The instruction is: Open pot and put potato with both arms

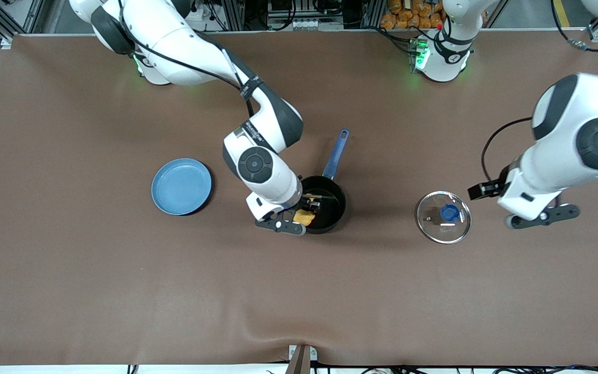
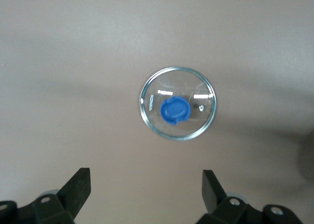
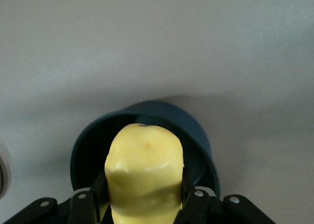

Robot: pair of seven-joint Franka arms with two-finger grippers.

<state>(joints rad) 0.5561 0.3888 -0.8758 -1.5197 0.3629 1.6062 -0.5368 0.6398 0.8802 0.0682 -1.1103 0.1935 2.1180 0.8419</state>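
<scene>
The yellow potato [image 1: 304,216] is hanging above the near rim of the black pot. My right gripper needs to move the potato down into the pot before it lets go.
The black pot [image 1: 330,208] with its long blue handle [image 1: 336,154] stands open mid-table. My right gripper [image 1: 309,208] is shut on the yellow potato [image 1: 304,216] and holds it over the pot's rim; in the right wrist view the potato [image 3: 144,172] fills the space between the fingers [image 3: 189,189], with the pot [image 3: 196,131] below. The glass lid [image 1: 444,216] with its blue knob lies on the table toward the left arm's end. My left gripper [image 1: 525,215] is open and empty beside the lid; the lid [image 2: 177,103] shows in the left wrist view past the open fingers [image 2: 78,187].
A flat light-blue plate [image 1: 181,186] lies on the brown table toward the right arm's end, beside the pot. The pot's handle points toward the robots' bases.
</scene>
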